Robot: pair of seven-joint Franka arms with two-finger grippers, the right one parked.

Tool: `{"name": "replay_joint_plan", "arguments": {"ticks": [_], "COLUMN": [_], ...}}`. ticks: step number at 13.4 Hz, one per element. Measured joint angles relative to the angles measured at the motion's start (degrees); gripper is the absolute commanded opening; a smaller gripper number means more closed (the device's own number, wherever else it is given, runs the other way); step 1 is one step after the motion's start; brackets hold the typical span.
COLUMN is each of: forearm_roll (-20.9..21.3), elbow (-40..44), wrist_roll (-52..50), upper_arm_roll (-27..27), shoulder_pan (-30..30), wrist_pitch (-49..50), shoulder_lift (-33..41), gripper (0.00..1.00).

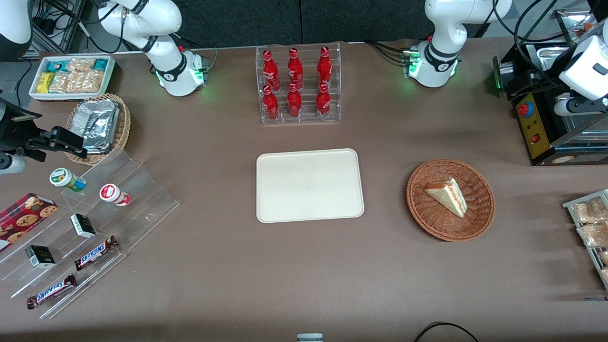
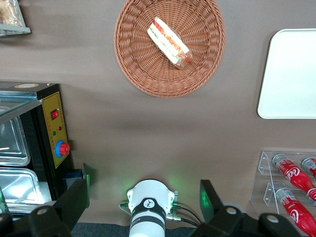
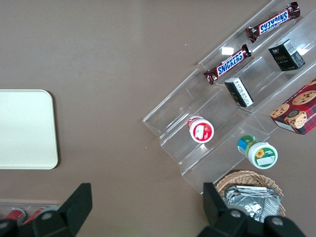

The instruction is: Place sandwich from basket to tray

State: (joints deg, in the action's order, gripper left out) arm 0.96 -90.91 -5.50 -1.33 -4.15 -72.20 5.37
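Observation:
The sandwich should go on the cream-white tray (image 1: 308, 185), so I should next grab it with my left gripper by its wrapped end with the reddish filling (image 1: 438, 187).
The sandwich (image 1: 449, 195), a triangular white-bread wedge with red and green filling at its edge (image 2: 170, 43), lies in the round reddish-brown wicker basket (image 1: 477, 216) (image 2: 140, 69). The cream-white tray (image 1: 308, 185) (image 2: 291, 74) sits flat beside the basket, toward the parked arm's end, with nothing on it. My left gripper (image 2: 145, 197) hangs high above the table near the working arm's base (image 1: 434, 64), farther from the front camera than the basket. It is open, its black fingers (image 2: 74, 197) wide apart and holding nothing.
A clear rack of red bottles (image 1: 298, 85) stands farther back than the tray. A black machine with a red button (image 1: 536, 123) sits near the basket at the working arm's end. A wire rack of snack bags (image 1: 589, 223) lies at that table edge.

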Motion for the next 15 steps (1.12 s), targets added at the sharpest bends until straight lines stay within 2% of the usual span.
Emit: {"name": "replay_joint_plan", "arguments": {"ticks": [5, 7, 11, 15], "forearm_roll": [0.22, 1.50, 2.28, 2.04], "elbow": [-0.29, -2.05, -9.50, -18.53], "wrist_roll": [0.00, 0.00, -0.74, -7.82], "upper_arm_roll": [-0.11, -0.08, -0.10, -0.13], "shoulder_pan": [0.16, 0.07, 0.08, 0.09], "wrist_pitch": [-1.48, -3.72, -12.18, -24.27], "shoulder_lift": [-0.89, -1.60, -2.37, -3.86], "gripper": [1.00, 1.00, 1.00, 1.00]}}
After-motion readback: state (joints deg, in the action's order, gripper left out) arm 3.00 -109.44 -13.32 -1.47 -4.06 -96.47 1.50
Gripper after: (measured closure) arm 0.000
